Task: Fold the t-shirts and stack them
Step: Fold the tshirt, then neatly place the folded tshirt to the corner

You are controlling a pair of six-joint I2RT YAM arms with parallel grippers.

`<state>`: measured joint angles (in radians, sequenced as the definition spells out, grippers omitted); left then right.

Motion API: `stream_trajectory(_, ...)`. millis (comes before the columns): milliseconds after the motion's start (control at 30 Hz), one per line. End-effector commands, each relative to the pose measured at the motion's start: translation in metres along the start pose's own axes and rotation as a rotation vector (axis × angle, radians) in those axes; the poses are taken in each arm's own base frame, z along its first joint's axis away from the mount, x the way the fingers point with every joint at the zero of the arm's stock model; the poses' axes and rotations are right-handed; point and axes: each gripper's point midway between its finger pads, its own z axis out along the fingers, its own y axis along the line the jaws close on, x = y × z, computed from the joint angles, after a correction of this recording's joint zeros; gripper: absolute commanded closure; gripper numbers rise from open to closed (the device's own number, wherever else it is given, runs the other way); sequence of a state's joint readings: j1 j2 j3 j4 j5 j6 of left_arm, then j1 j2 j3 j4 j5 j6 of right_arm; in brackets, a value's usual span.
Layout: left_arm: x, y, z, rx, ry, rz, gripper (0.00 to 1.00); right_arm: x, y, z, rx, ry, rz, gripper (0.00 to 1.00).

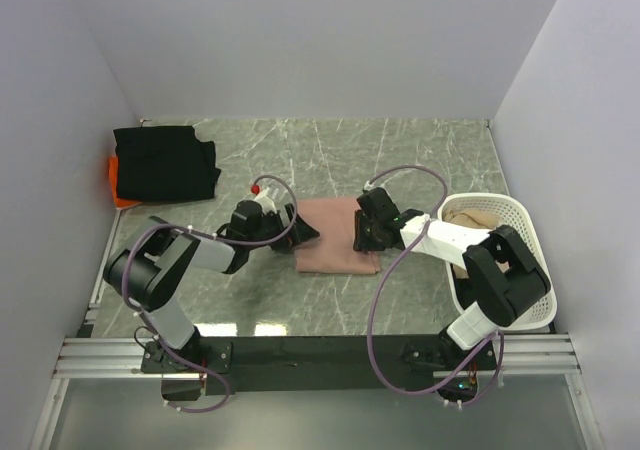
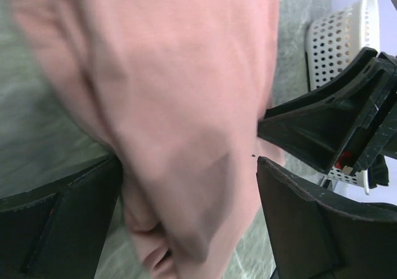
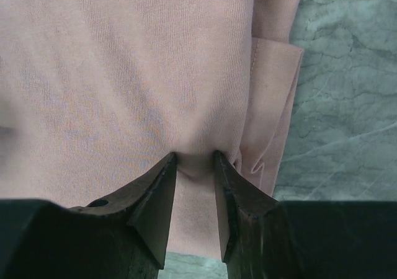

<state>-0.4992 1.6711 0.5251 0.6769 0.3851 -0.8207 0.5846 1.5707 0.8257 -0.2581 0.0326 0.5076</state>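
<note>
My left gripper grabs the folded dusty-pink t-shirt by the edge nearest the black t-shirt next, layers together, to stack it there still folded.
The dusty-pink t-shirt (image 1: 335,240) lies folded as a small rectangle at the table's middle. My left gripper (image 1: 300,232) is at its left edge, jaws wide open with pink cloth (image 2: 173,93) between the fingers (image 2: 186,217). My right gripper (image 1: 362,238) is at the shirt's right edge. Its fingertips (image 3: 193,161) pinch a puckered ridge of the pink cloth (image 3: 124,74). The black t-shirt (image 1: 165,162) lies folded at the back left on top of the orange one (image 1: 118,185), of which only a strip shows.
A white mesh laundry basket (image 1: 500,202) stands at the right edge with tan cloth (image 1: 475,218) inside; it also shows in the left wrist view (image 2: 338,43). The right gripper's black body (image 2: 329,124) sits close to the left gripper's right finger.
</note>
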Motion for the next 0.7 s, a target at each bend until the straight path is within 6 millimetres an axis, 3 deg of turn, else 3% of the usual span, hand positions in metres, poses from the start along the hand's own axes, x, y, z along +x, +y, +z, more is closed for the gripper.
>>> stream_trajectory(0, 0.035, 0.016, 0.009, -0.061, 0.092, -0.048, 0.05, 0.019, -0.011, 0.004, 0.029, 0.045, 0.006, 0.62)
stream_trajectory(33, 0.045, 0.015, 0.013, -0.055, 0.116, -0.049, 0.05, 0.019, -0.011, 0.004, 0.025, 0.044, 0.007, 0.62)
stream_trajectory(200, 0.052, 0.012, 0.024, -0.067, 0.140, -0.040, 0.18, 0.023, -0.008, 0.002, 0.012, 0.046, 0.006, 0.63)
stream_trajectory(233, 0.051, 0.015, 0.024, -0.088, 0.131, -0.037, 0.27, 0.022, -0.008, 0.001, 0.010, 0.043, 0.007, 0.63)
stream_trajectory(333, 0.049, 0.024, 0.026, -0.135, 0.130, -0.022, 0.41, 0.023, -0.008, -0.002, 0.007, 0.037, 0.007, 0.63)
stream_trajectory(433, 0.046, 0.027, 0.027, -0.165, 0.135, -0.004, 0.65, 0.022, -0.008, -0.006, 0.001, 0.026, 0.008, 0.63)
stream_trajectory(533, 0.035, 0.030, 0.029, -0.210, 0.125, 0.034, 0.81, 0.016, -0.006, -0.016, -0.010, 0.002, 0.010, 0.62)
stream_trajectory(567, 0.023, 0.028, 0.033, -0.221, 0.101, 0.053, 0.95, 0.015, -0.007, -0.019, -0.004, -0.002, 0.005, 0.61)
stream_trajectory(600, 0.015, 0.028, 0.030, -0.235, 0.091, 0.075, 0.99, 0.002, -0.001, -0.027, -0.019, -0.033, 0.003, 0.60)
stream_trajectory(667, -0.003, 0.031, 0.028, -0.275, 0.076, 0.114, 1.00, -0.010, 0.000, -0.036, -0.005, -0.062, -0.011, 0.54)
